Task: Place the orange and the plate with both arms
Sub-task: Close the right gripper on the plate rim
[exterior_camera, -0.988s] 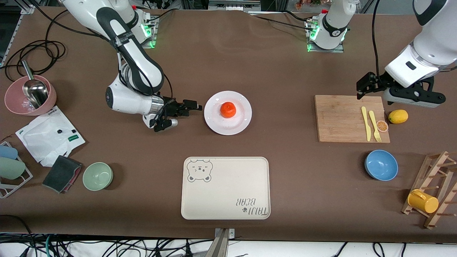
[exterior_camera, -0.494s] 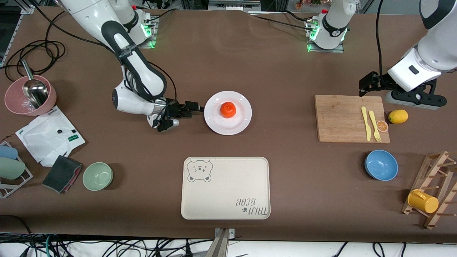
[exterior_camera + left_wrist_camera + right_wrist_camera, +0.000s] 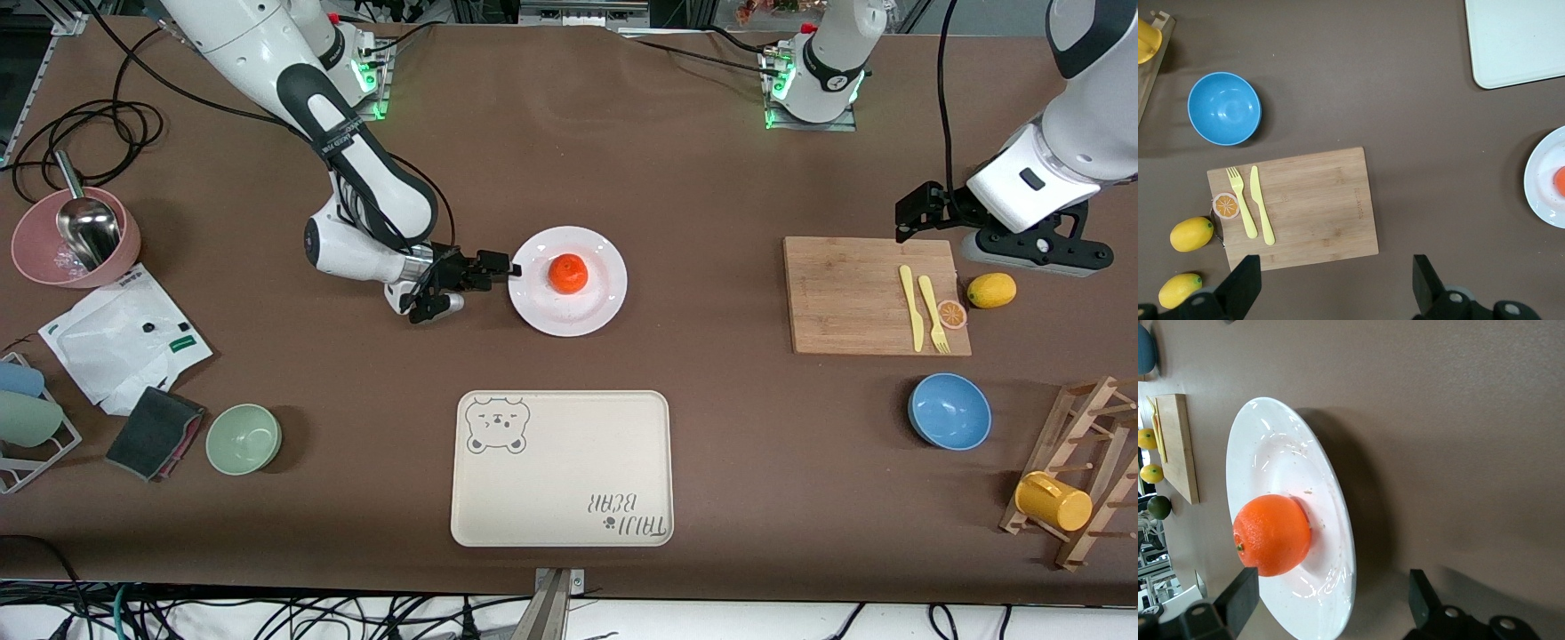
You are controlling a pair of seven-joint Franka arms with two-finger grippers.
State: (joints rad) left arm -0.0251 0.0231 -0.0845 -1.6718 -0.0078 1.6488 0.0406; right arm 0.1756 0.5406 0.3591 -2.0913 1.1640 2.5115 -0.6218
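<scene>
The plate's broad side is wider than my open fingers. My right gripper needs to grip the plate by its thin rim (image 3: 514, 279) (image 3: 1339, 623) next.
The orange (image 3: 567, 273) sits in the middle of the white plate (image 3: 597, 307), which lies on the brown table, farther from the front camera than the bear tray. My right gripper (image 3: 508, 269) is open, turned sideways low at the plate's rim on the right arm's side. In the right wrist view the plate's rim (image 3: 1338, 587) lies between the open fingers (image 3: 1238, 593), with the orange (image 3: 1271, 535) close ahead. My left gripper (image 3: 909, 224) is open and empty, up over the table just off the cutting board's edge.
A cream bear tray (image 3: 562, 468) lies nearer the camera than the plate. A wooden cutting board (image 3: 853, 298) holds a yellow knife, fork and orange slice; a lemon (image 3: 991, 290) lies beside it. A blue bowl (image 3: 949, 411), green bowl (image 3: 244, 438), pink bowl (image 3: 53, 253) and a mug rack stand around.
My right gripper has slid toward the plate and now reaches its rim. The left arm has shifted slightly toward its end of the table.
</scene>
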